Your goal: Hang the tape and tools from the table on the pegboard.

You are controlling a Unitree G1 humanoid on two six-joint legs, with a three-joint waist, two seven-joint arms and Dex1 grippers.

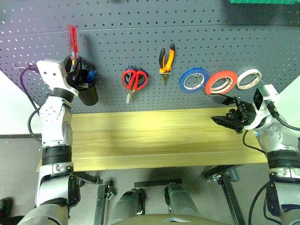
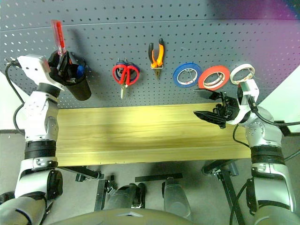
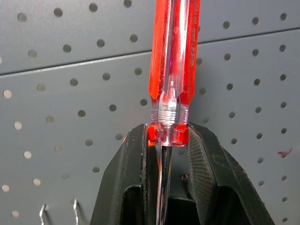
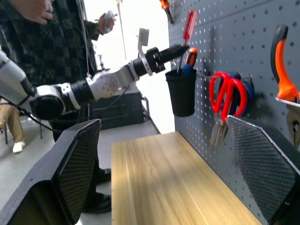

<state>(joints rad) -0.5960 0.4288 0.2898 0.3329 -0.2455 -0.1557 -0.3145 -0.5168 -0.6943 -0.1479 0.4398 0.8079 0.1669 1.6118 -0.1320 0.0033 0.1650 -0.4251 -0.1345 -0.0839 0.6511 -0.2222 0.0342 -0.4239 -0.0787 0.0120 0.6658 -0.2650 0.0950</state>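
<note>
I should open my left gripper: the red screwdriver (image 1: pixel 72 42) is upright over the opening of the black cup (image 1: pixel 87 91), so the screwdriver would stay in the cup.
My left gripper (image 3: pixel 168 136) is shut on the slim red-handled screwdriver (image 3: pixel 173 70), pinching it at the base of the handle. The handle stands upright against the pegboard (image 1: pixel 140 37), right above a black cup (image 1: pixel 87 91) at the left. The red-handled scissors (image 1: pixel 134 79), the orange-and-black pliers (image 1: pixel 166 58) and the red tape (image 1: pixel 220 82) hang on the board. My right gripper (image 1: pixel 227 110) is open and empty. It hovers over the right end of the table (image 1: pixel 154 136), just below the red tape.
A blue tape roll (image 1: pixel 193 79) and a white one (image 1: pixel 248 78) hang either side of the red tape. Orange (image 4: pixel 191 56) and blue screwdriver handles stick out of the cup. A person (image 4: pixel 42 42) stands past the table's left end.
</note>
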